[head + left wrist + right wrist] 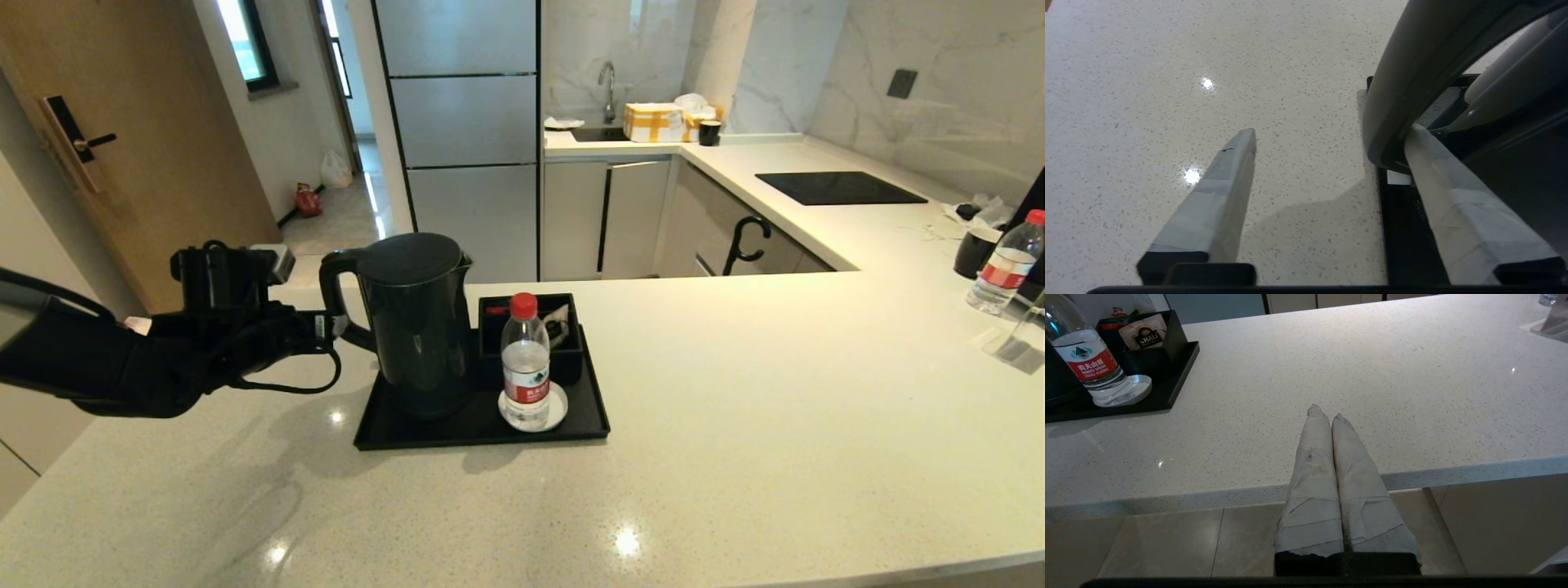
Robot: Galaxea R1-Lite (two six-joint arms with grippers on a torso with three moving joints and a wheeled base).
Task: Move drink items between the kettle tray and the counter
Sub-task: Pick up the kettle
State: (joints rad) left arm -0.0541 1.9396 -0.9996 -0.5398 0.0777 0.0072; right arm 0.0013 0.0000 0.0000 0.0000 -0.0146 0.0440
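The black kettle (416,327) needs to be lifted off the kettle tray onto the counter, so my left gripper needs to grab it by its loop handle next.
The tall black kettle (416,327) stands on the kettle tray (482,430), at the tray's left end. My left gripper (328,328) is at its loop handle (1404,73) and is open: one finger reaches through the loop, the other stays outside over the counter (735,425), with the handle against the inner finger. The clear water bottle (526,367) with red cap stands upright on the white coaster (559,406), in front of the small black box (563,347). My right gripper (1325,412) is shut and empty, level with the counter's near edge, away from the bottle (1090,363).
A second water bottle (1006,265) and a black mug (973,253) stand at the far right of the counter. The black hob (841,188) lies further back. Boxes sit by the sink (653,122). Tea sachets fill the black box (1143,332).
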